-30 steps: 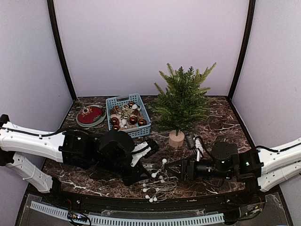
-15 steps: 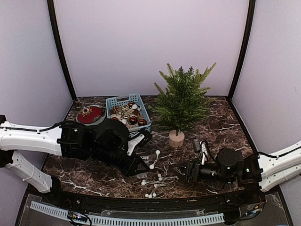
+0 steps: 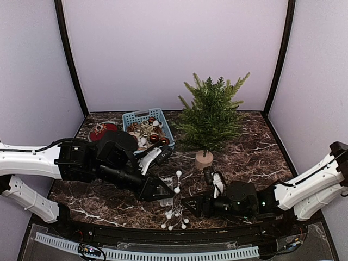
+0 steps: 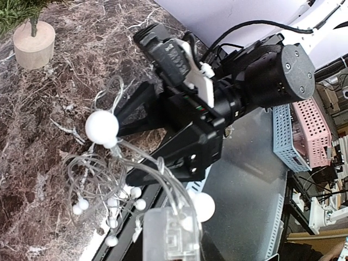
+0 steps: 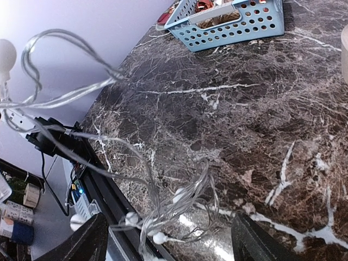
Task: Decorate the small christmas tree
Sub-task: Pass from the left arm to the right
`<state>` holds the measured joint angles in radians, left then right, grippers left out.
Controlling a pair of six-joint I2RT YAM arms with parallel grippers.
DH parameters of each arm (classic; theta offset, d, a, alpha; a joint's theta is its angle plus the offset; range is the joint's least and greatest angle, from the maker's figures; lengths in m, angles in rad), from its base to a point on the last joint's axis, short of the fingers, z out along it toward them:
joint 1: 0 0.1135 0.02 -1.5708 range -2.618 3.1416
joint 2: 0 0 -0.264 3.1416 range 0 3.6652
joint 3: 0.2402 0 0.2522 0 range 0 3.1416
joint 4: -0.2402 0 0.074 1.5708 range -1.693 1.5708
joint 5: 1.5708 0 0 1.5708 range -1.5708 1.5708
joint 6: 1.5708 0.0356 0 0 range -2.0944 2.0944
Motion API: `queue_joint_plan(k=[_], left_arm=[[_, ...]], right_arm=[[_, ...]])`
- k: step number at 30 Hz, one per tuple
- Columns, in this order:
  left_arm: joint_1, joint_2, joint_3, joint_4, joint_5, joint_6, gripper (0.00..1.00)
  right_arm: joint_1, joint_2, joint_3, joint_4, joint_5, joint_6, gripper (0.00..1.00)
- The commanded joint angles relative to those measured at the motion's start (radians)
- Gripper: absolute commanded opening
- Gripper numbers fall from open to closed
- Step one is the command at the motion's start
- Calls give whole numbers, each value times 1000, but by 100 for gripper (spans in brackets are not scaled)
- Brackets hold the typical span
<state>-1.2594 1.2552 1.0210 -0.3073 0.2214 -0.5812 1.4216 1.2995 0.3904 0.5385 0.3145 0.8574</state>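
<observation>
My right gripper must move toward the clear wire before closing on it, as my fingers stop short.
The small christmas tree (image 3: 212, 115) stands upright on its pale wooden base (image 3: 204, 159), back right of centre; that base (image 4: 33, 44) also shows in the left wrist view. My left gripper (image 3: 162, 191) (image 4: 171, 243) is shut on the clear plastic box (image 4: 170, 235) of a light string (image 3: 174, 208), whose wires and white balls (image 4: 101, 126) hang down to the table. My right gripper (image 3: 188, 204) (image 5: 168, 242) is open, low over the front edge, with the string's tangled bundle (image 5: 187, 198) just beyond its spread fingertips (image 5: 81, 244).
A blue basket (image 3: 166, 132) (image 5: 239, 24) holding red baubles and other ornaments sits behind the left arm, left of the tree. A round red piece (image 3: 102, 131) lies beside it. The table's black front rail (image 3: 179, 235) runs just under the right gripper.
The left gripper has lifted the light string higher, toward the back. The right gripper has swung left and nearer the front edge, closing in on the hanging bundle.
</observation>
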Motion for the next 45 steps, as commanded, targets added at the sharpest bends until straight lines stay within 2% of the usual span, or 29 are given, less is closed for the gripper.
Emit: queue_joint_plan(k=[1,6,8,9,10,12,13,14,19,22,27,30,34,37,39,42,45], left_arm=[[7,-40,-25,57,43,-16,17],[9,-57,-37,85,41,-25,17],[10,-66,-45,95,38,-31,17],[11,-68,-51,100,39,-34,17],[11,-72,-56,108,41,-40,17],[13,-78,-74,109,33,-45,17],[15,-81,-80,103,24,-47,18],[17,-92,-101,85,-2,-47,19],[67,-131,-254,54,-66,-94,21],[76,-135,-336,98,-64,-109,24],[81,-105,-385,112,-114,-106,27],[81,-100,-413,126,-128,-116,32],[81,-130,-446,157,-138,-112,48],[81,-172,-460,205,-124,-54,62],[81,-187,-460,249,-118,-11,67],[81,-176,-460,332,-123,37,70],[81,-135,-446,390,-139,71,67]], right_arm=[[8,90,89,161,12,-62,79],[9,214,152,238,-58,-75,75],[10,254,165,259,-73,-71,70],[10,271,172,262,-76,-70,63],[9,284,180,261,-74,-67,52],[10,284,197,206,-38,-51,16],[10,260,198,166,-7,-40,3],[9,233,194,124,30,-23,0],[10,55,181,-180,201,44,0],[10,-19,193,-327,229,41,0],[9,-61,255,-506,243,41,0],[10,-72,272,-535,237,47,0],[10,-83,291,-528,201,40,0],[10,-106,303,-519,174,30,0],[10,-131,307,-521,173,28,0],[9,-172,306,-531,191,28,0],[9,-203,306,-535,212,29,0]])
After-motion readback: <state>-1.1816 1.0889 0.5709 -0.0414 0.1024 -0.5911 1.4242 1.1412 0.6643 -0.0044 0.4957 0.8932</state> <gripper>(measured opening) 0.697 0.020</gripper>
